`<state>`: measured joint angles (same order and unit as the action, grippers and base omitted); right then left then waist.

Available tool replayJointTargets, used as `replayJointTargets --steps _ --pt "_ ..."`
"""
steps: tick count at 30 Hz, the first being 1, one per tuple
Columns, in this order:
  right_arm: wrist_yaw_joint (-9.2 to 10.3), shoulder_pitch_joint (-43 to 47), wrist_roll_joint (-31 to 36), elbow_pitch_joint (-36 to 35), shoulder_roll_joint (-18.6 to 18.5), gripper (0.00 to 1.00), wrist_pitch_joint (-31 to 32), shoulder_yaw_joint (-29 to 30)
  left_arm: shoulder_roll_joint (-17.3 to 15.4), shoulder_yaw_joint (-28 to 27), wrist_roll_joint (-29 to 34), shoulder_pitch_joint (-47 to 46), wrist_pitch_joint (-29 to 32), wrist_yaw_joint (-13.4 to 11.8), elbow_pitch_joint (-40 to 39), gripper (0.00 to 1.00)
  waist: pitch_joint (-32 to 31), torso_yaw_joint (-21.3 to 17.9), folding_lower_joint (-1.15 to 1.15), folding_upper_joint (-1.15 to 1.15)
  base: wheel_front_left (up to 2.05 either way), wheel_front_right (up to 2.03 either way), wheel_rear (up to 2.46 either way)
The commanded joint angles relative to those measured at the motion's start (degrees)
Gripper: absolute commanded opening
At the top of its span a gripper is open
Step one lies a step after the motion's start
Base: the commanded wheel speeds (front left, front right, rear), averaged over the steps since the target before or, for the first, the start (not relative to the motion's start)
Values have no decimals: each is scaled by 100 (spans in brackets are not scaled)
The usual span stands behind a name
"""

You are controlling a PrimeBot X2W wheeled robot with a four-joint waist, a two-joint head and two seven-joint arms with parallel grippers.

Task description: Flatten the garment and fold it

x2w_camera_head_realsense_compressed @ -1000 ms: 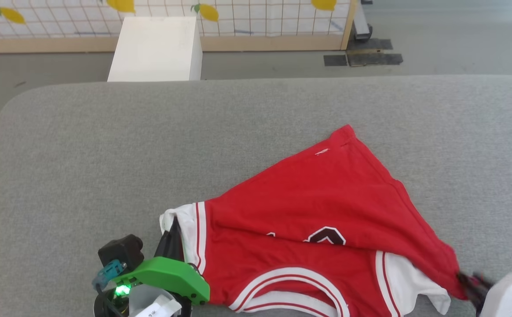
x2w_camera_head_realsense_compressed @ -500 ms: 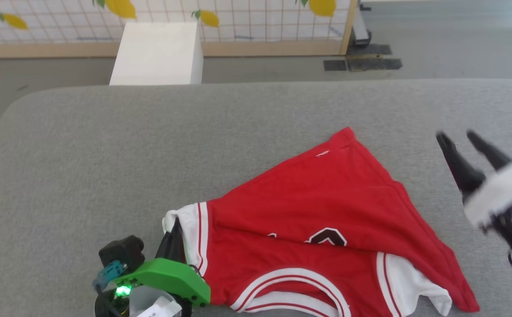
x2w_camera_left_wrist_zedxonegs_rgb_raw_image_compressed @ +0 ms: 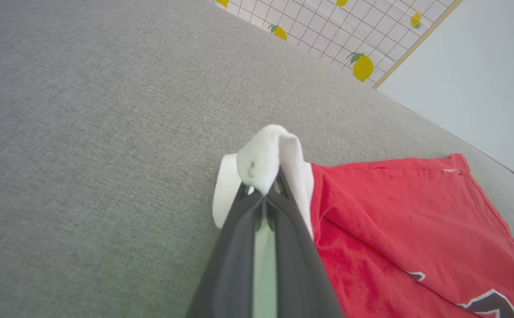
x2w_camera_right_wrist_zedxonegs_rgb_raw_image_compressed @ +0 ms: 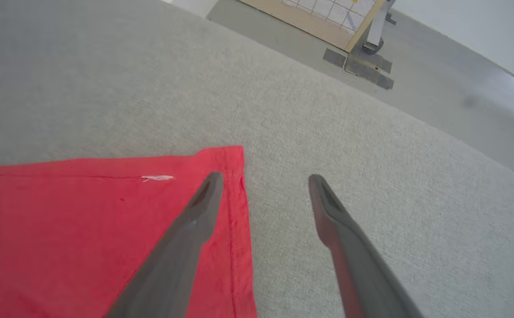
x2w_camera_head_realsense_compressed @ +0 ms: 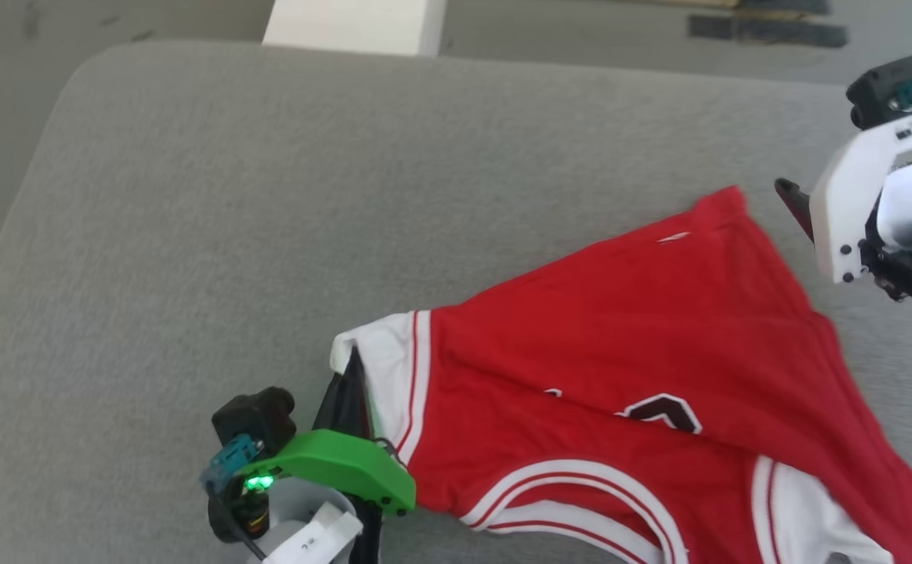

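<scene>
The right gripper grabs the red garment by its hem corner (x2w_camera_head_realsense_compressed: 721, 202) (x2w_camera_right_wrist_zedxonegs_rgb_raw_image_compressed: 232, 154) next, to flatten the garment.
The garment (x2w_camera_head_realsense_compressed: 620, 329) is a red T-shirt lying creased on the grey padded surface, with its white, red-striped sleeves toward me. My left gripper (x2w_camera_head_realsense_compressed: 355, 358) is at its left end, shut on the white sleeve (x2w_camera_left_wrist_zedxonegs_rgb_raw_image_compressed: 261, 154), which bunches over the fingertips. My right gripper (x2w_camera_right_wrist_zedxonegs_rgb_raw_image_compressed: 266, 178) hovers open at the far hem corner (x2w_camera_right_wrist_zedxonegs_rgb_raw_image_compressed: 235, 152). One finger (x2w_camera_right_wrist_zedxonegs_rgb_raw_image_compressed: 195, 212) is above the red cloth beside the small white mark (x2w_camera_right_wrist_zedxonegs_rgb_raw_image_compressed: 157, 178), the other above bare grey fabric. In the head view this right gripper (x2w_camera_head_realsense_compressed: 789, 200) sits just right of that corner.
The grey padded surface (x2w_camera_head_realsense_compressed: 268, 196) stretches wide to the left and behind the shirt. Beyond its far edge stand a white box (x2w_camera_head_realsense_compressed: 354, 23) and dark floor plates (x2w_camera_head_realsense_compressed: 765, 30). A lemon-patterned grid panel (x2w_camera_left_wrist_zedxonegs_rgb_raw_image_compressed: 327, 26) closes the back.
My right gripper let go of the near right hem corner, rose and travelled to the far hem corner, now open. The head camera tilted down. My left gripper still holds the sleeve.
</scene>
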<state>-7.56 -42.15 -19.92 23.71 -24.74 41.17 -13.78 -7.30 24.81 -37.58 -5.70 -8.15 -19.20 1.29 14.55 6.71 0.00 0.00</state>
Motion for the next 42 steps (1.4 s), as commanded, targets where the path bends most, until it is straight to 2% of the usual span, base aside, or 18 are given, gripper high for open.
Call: replayJointTargets --steps 1,5,9,16,17,18,19,20,26,32,38,40,42 --pt "8 -142 87 137 -38 100 152 -116 39 14 46 -117 -61 30 17 0 503 492 0 0 0 0 0" --pt "8 -392 191 526 -109 100 610 -435 123 56 32 -211 -150 51 80 0 705 634 0 0 0 0 0" --pt "8 -475 201 672 -186 100 817 -796 180 85 26 -291 -237 68 141 0 862 707 0 0 0 0 0" --pt "8 -488 -210 685 -379 100 1263 -1469 235 129 2 -327 -306 58 260 0 950 661 0 0 0 0 0" --pt "8 -475 -301 727 -413 80 1413 -1514 232 132 -5 -324 -304 63 288 0 909 636 0 0 0 0 0" --pt "8 -477 -356 717 -444 36 1486 -1557 227 135 -8 -322 -298 65 303 0 876 616 0 0 0 0 0" --pt "8 -494 -412 683 -482 11 1476 -1558 214 139 -5 -329 -291 68 312 0 833 590 0 0 0 0 0" --pt "8 -502 -470 680 -495 0 1449 -1507 205 136 -7 -336 -289 72 313 0 782 561 0 0 0 0 0" --pt "8 -441 -817 518 -339 0 385 -819 35 41 -42 -276 -237 57 316 0 280 224 0 0 0 0 0" --pt "8 362 -1482 -159 -344 0 -362 87 -156 -39 -134 -169 -126 100 300 0 -334 -166 0 0 0 0 0" --pt "8 2127 -1968 -1223 -294 0 -207 1011 -337 -126 -241 58 -16 90 211 0 -839 -551 0 0 0 0 0" --pt "8 2825 -1914 -1506 -246 0 59 1213 -364 -138 -337 156 36 144 160 0 -953 -658 0 0 0 0 0" --pt "8 3481 -1989 -1762 -40 0 356 1386 -407 -166 -406 260 78 158 120 0 -1028 -751 0 0 0 0 0"
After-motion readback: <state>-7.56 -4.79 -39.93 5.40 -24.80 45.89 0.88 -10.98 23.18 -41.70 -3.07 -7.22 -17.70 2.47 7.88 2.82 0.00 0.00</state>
